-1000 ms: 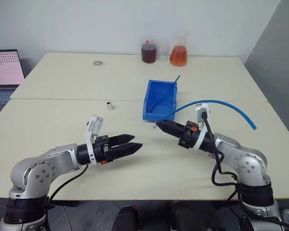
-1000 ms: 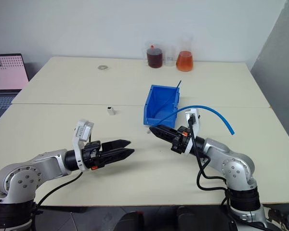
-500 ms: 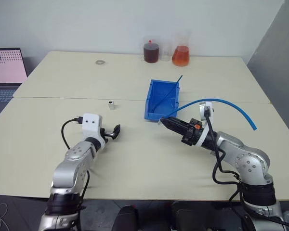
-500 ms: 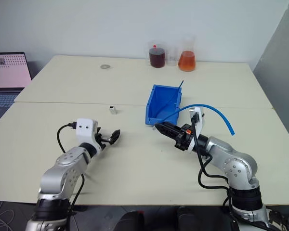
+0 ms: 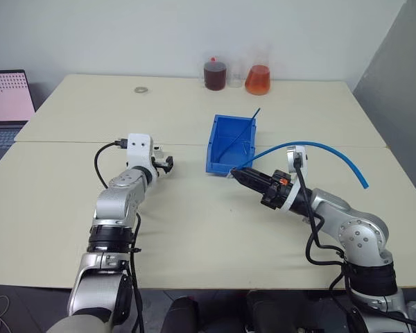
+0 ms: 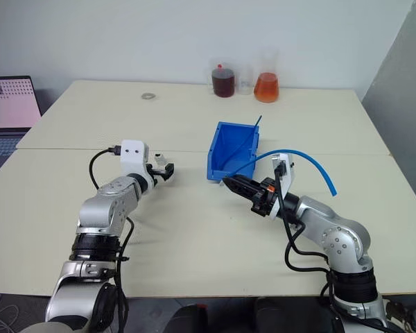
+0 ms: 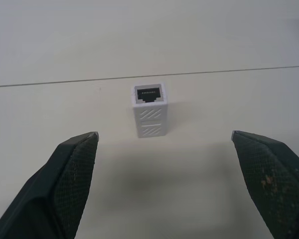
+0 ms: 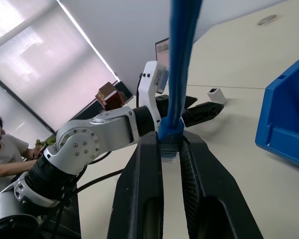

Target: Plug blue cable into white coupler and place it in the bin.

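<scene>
The white coupler [image 7: 150, 110] is beyond my left gripper's open fingers, so they should move about 3 cm outward toward it and about 1 cm down before closing on it.
The white coupler [image 7: 150, 110] lies on the table with its dark socket facing up. My left gripper [image 7: 163, 134] is open, low over the table, one finger on each side of the coupler and just short of it. In the head views the left gripper [image 5: 166, 165] sits left of the bin [image 5: 218, 165], a bright-blue bin near the table's middle. My right gripper [image 5: 236, 173] is shut on the blue cable [image 5: 319, 146] near its clear plug [image 8: 169, 149], just in front of the bin. The cable arcs up and off to the right.
A darker blue strand [image 5: 244, 130] leans inside the bin. Two beakers, dark red [image 5: 215, 74] and orange [image 5: 258, 80], stand at the table's far edge, with a grey ring [image 5: 140, 89] to their left. A laptop [image 5: 7, 104] sits far left. A person [image 8: 2, 144] sits behind.
My left arm has swung forward and left, turning its open gripper from pointing right to facing the coupler. The right arm and the cable have stayed in place.
</scene>
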